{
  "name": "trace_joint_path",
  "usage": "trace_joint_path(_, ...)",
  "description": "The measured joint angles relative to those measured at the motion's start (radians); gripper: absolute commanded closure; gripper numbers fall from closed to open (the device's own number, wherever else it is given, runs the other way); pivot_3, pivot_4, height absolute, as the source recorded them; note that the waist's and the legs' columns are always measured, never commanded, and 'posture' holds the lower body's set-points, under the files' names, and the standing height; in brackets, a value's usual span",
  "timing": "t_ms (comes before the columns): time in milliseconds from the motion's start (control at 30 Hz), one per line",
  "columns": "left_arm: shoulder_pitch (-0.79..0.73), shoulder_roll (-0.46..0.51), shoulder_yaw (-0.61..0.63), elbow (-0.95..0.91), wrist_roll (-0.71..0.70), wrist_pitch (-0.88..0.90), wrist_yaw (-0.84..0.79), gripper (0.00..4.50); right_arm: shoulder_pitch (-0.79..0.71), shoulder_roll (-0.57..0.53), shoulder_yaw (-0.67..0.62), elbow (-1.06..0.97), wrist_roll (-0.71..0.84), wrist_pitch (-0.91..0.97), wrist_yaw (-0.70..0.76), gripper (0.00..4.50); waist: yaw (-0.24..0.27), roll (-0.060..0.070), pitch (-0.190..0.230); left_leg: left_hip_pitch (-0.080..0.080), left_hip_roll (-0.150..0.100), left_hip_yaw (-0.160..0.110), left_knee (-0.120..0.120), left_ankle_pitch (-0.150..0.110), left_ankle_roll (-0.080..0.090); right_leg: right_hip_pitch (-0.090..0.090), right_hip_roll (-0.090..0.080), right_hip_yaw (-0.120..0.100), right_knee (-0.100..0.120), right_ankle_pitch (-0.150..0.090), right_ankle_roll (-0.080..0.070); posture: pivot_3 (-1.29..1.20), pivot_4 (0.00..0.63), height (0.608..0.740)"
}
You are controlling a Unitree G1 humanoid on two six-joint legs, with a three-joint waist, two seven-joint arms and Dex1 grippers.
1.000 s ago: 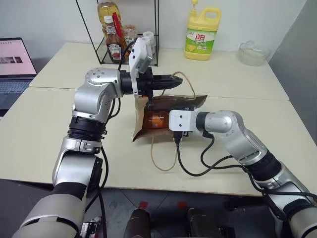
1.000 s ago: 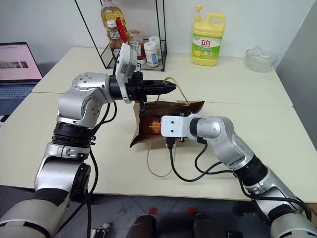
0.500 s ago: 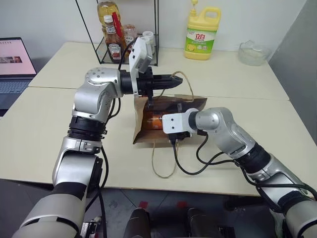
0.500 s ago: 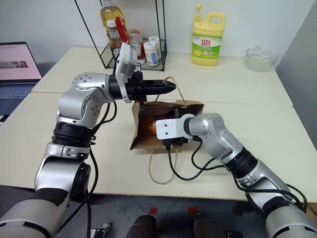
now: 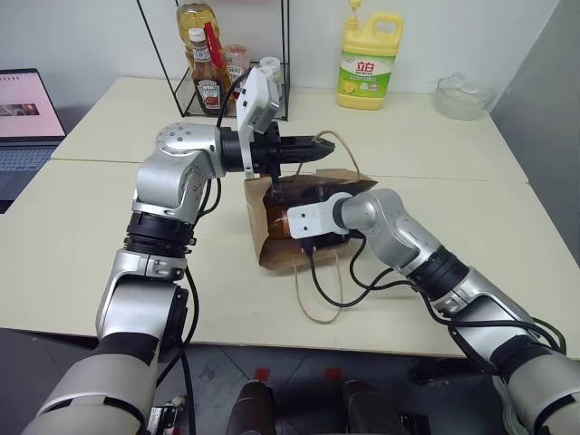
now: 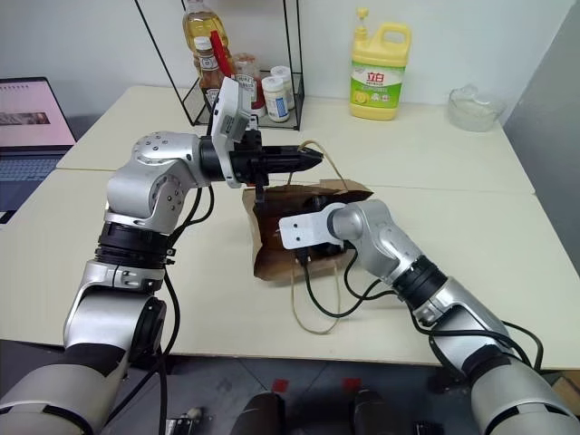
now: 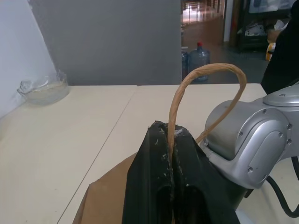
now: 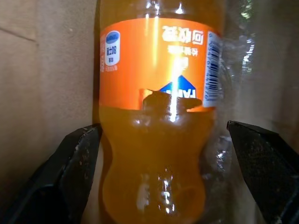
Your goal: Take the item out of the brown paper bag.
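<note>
In the right wrist view, my right gripper's fingers are beside the orange bottle's narrowed middle [image 8: 154, 154], so it is now time to close on the bottle.
The brown paper bag [image 5: 272, 252] stands on the table with its mouth turned toward my right arm. My left gripper [image 5: 317, 148] points level above the bag and is shut on one twisted-paper handle [image 7: 205, 74], holding it up. The other handle loop [image 5: 317, 304] lies loose on the table. My right wrist [image 5: 313, 220] reaches into the bag's mouth. Inside, the item, an orange drink bottle [image 8: 159, 70], lies straight ahead of my right gripper [image 8: 162, 126]. That gripper is open, one finger [image 8: 77, 168] on each side of the bottle. The cap is hidden.
A yellow detergent jug [image 5: 370, 62] and a glass bowl [image 5: 462, 98] stand at the back right. A black wire rack [image 5: 227, 82] with a ketchup bottle [image 5: 208, 86] is behind my left arm. A laptop [image 5: 23, 118] sits at the far left.
My right arm has pushed forward and to the left, deeper into the bag's mouth. The bag has shifted with it and the loose handle loop has slid right. The left arm has kept still.
</note>
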Motion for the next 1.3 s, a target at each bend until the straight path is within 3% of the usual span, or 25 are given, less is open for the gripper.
trace_joint_path(33,0.0,0.0,0.0,0.0,0.0,-0.001,0.0,4.5,-0.004,0.004,0.0,0.011,-0.004,-0.005,0.0,0.03,0.0,0.0,0.0,0.0,0.0,0.0,0.0,0.0,0.0,0.0,0.0,0.0,0.0,0.0,0.0,0.0,0.15,0.74)
trace_joint_path(133,0.0,0.0,0.0,-0.001,0.0,-0.006,0.0,4.5,-0.017,0.018,0.0,0.049,-0.022,-0.017,0.002,0.61,-0.001,0.0,0.0,0.0,0.0,0.0,0.0,0.0,0.0,0.0,0.0,0.0,0.001,0.0,0.0,0.0,0.15,0.74)
trace_joint_path(267,0.001,0.001,0.0,-0.001,0.002,-0.01,0.0,4.5,-0.02,0.021,0.001,0.083,-0.033,-0.028,0.004,1.94,-0.002,0.0,0.0,0.0,0.0,0.0,0.0,0.0,0.0,0.0,0.0,-0.001,0.001,0.0,0.0,0.0,0.15,0.74)
trace_joint_path(300,0.001,0.001,0.0,-0.001,0.003,-0.011,0.0,4.5,-0.025,0.021,0.001,0.087,-0.036,-0.028,0.006,2.0,-0.002,0.0,0.0,0.0,0.0,0.0,0.0,0.0,0.0,0.0,0.0,-0.001,0.001,0.0,0.0,0.0,0.15,0.74)
trace_joint_path(700,0.002,0.002,0.0,-0.001,0.016,-0.033,-0.017,4.5,-0.027,0.022,-0.007,0.092,-0.06,-0.061,0.0,2.0,-0.004,0.0,0.0,0.0,0.0,-0.001,0.0,0.0,-0.001,0.0,0.0,-0.001,0.001,0.0,0.0,0.0,0.15,0.74)
trace_joint_path(1300,0.002,0.004,0.0,0.012,0.035,-0.056,-0.019,4.5,0.089,-0.062,-0.055,-0.177,-0.018,-0.015,0.076,2.06,-0.006,0.0,0.0,-0.01,0.0,-0.002,0.0,0.001,-0.001,-0.009,-0.001,-0.003,0.0,0.0,0.0,0.0,0.15,0.74)
